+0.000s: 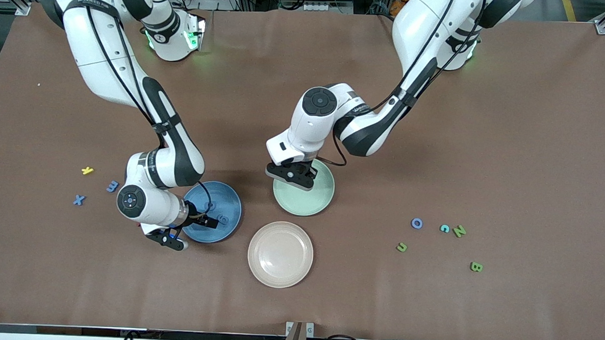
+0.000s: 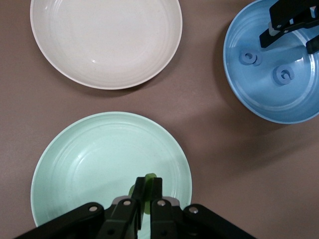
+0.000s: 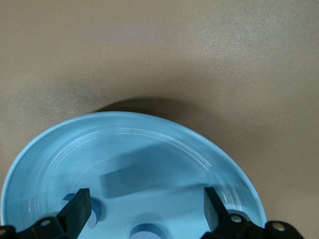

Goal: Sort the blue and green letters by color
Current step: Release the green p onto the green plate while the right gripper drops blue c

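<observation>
The robot's left gripper should open now, because the olive green letter (image 2: 151,178) is hanging low over the pale green plate, inside the plate's rim, and would lie there.
My left gripper (image 2: 151,188) is shut on an olive green letter (image 2: 151,178) just above the pale green plate (image 2: 75,164); in the front view it (image 1: 294,176) hangs over that plate (image 1: 321,199). My right gripper (image 3: 144,206) stands open over the blue plate (image 3: 149,144), nothing between its fingers. Two blue letters (image 2: 249,58) (image 2: 284,75) lie in that plate. Loose on the table are a blue X (image 1: 79,199) and another blue letter (image 1: 112,186) toward the right arm's end. A blue O (image 1: 416,223) and green letters N (image 1: 459,231), U (image 1: 402,247), B (image 1: 476,267) lie toward the left arm's end.
A cream plate (image 1: 280,254) sits nearer the front camera than the other two plates. A small yellow letter (image 1: 87,170) lies by the blue X. A teal C (image 1: 444,228) sits between the O and the N.
</observation>
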### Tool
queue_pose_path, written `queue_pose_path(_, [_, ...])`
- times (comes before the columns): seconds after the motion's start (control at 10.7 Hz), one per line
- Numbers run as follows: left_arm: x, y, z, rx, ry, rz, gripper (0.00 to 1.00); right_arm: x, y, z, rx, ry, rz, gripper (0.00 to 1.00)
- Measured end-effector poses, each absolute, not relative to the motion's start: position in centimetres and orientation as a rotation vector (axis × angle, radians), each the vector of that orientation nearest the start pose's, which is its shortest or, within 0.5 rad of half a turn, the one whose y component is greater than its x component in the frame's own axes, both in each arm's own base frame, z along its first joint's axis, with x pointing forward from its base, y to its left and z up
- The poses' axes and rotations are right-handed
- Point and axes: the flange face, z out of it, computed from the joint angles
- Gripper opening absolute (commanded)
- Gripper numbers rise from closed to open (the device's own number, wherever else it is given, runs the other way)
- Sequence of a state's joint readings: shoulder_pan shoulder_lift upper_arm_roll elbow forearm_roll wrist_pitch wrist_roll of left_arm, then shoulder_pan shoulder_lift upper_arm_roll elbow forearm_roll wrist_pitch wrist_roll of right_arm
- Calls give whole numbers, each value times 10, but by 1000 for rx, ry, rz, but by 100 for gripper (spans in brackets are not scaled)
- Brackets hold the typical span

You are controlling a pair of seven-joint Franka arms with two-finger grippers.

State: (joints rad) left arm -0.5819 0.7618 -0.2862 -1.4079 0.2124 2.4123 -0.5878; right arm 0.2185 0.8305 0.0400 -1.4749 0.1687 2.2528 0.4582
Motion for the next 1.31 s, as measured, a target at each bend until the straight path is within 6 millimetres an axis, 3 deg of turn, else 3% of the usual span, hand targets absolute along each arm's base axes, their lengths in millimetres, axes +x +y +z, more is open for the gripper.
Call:
queue_pose_path(1.12, [527, -539, 290, -3284, 518, -323, 0, 690, 175, 179, -2976, 433, 149, 100])
queue_pose_path(1.21, [528, -539, 291, -3285, 515, -326, 32, 690, 178, 179, -2975, 428, 148, 100])
queue_pose_path(1.31, [529, -538, 291, -3285, 513, -326, 99, 690, 180, 180, -2975, 424, 148, 100])
